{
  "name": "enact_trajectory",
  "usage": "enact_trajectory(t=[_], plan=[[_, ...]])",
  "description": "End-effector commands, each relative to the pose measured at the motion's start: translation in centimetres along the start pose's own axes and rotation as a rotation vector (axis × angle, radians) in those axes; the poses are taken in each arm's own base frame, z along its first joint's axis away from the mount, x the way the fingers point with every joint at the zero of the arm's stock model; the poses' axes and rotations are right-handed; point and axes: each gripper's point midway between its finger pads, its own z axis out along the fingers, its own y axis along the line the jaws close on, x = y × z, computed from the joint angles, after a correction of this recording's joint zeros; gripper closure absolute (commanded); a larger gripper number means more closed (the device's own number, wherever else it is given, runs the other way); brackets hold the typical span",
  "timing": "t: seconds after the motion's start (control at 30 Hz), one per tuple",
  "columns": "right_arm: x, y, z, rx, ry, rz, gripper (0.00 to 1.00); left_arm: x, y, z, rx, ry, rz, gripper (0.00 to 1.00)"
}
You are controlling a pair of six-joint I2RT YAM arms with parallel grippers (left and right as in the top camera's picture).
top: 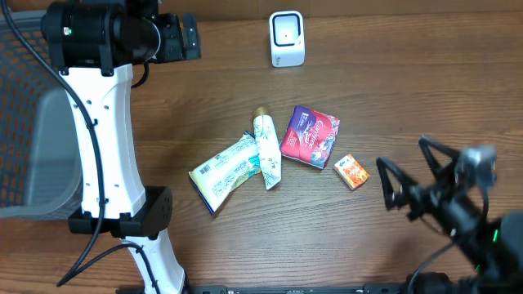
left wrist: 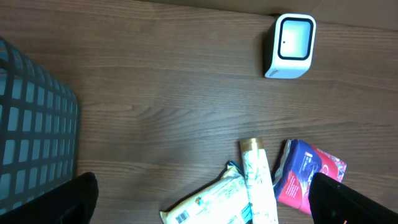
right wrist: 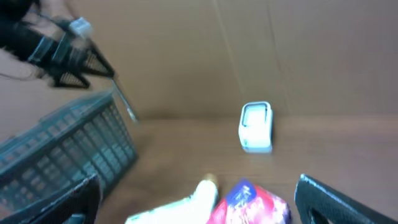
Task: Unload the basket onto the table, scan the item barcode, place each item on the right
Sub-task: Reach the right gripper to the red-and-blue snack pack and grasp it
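I should next grab the purple and red pack (top: 310,136) by its nearest edge with my right gripper. That leaves the pack's broad sides free, so I can scan the barcode.
Several items lie mid-table: a purple and red pack (top: 310,136), a white tube (top: 265,149) lying across a cream packet (top: 225,173), and a small orange box (top: 352,171). The white barcode scanner (top: 287,38) stands at the far edge. In the left wrist view the cream packet (left wrist: 208,202) shows a barcode near its lower end. My left gripper (top: 186,37) hangs open high at the back left, holding nothing. Right of the orange box, my right gripper (top: 407,170) is open and empty. The right wrist view is blurred, with the pack (right wrist: 252,205) and scanner (right wrist: 256,127) ahead.
A grey mesh basket (top: 33,155) stands at the table's left edge, also seen as the basket (left wrist: 34,137) in the left wrist view. The left arm's white column (top: 106,139) rises beside it. A cardboard wall (right wrist: 311,56) backs the table.
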Motion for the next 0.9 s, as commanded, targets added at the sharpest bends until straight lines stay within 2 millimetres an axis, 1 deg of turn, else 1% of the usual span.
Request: enact_trajectory(t=[0.0, 0.03, 0.1, 0.13, 0.2, 0.23, 0.27, 0.33, 0.4, 0.43, 0.47, 0.5, 0.53, 0.6, 0.67, 0.87], plan=[[-1.7, -0.8, 2.4, 0.045, 0.151, 0.008, 0.0, -0.1, 0.0, -1.2, 0.0, -0.028, 0.021, 0.0], [-1.5, -0.6, 3.2, 0.026, 0.227, 0.051, 0.0, -0.1, 0.0, -1.2, 0.0, -0.028, 0.021, 0.0], [-1.4, 0.2, 4.4, -0.041, 0.315, 0.105, 0.0, -0.1, 0.0, -1.2, 0.0, -0.028, 0.021, 0.0], [-1.2, 1.9, 5.7, -0.175, 0.399, 0.182, 0.0, -0.1, 0.0, -1.2, 0.0, -0.028, 0.021, 0.0], [-1.0, 3.6, 6.7, -0.331, 0.462, 0.245, 0.0, -0.1, 0.0, -1.2, 0.0, -0.028, 0.021, 0.0], [-0.9, 4.1, 7.2, -0.398, 0.483, 0.269, 0.0, -0.1, 0.0, -1.2, 0.0, -0.027, 0.021, 0.0], [-0.6, 4.0, 7.8, -0.427, 0.499, 0.286, 0.0, -0.1, 0.0, -1.2, 0.0, -0.028, 0.021, 0.0], [0.2, 2.7, 9.6, -0.411, 0.521, 0.309, 0.0, -0.1, 0.0, -1.2, 0.0, -0.028, 0.021, 0.01], [2.1, 0.0, 11.7, -0.296, 0.572, 0.391, 0.01, -0.1, 0.0, -1.2, 0.0, -0.027, 0.021, 0.0], [3.1, -1.5, 12.6, -0.222, 0.596, 0.436, 0.04, -0.1, 0.0, -1.2, 0.0, -0.028, 0.021, 0.0], [4.6, -3.7, 13.7, -0.105, 0.625, 0.488, 0.1, -0.1, 0.0, -1.2, 0.0, -0.028, 0.021, 0.0], [6.0, -5.4, 14.4, -0.007, 0.648, 0.53, 0.16, -0.1, 0.0, -1.2, 0.0, -0.028, 0.021, 0.0], [7.3, -7.0, 14.9, 0.089, 0.67, 0.571, 0.17, -0.1, 0.0, -1.2, 0.0, -0.028, 0.021, 0.0], [9.9, -9.4, 15.7, 0.226, 0.719, 0.631, 0.18, -0.1, 0.0, -1.2, 0.0, -0.027, 0.021, 0.0], [12.5, -10.6, 16.5, 0.279, 0.777, 0.665, 0.18, -0.1, 0.0, -1.2, 0.0, -0.028, 0.022, 0.0], [18.4, -11.6, 18.3, 0.305, 0.919, 0.696, 0.17, -0.1, 0.0, -1.2, 0.0, -0.028, 0.021, 0.0]])
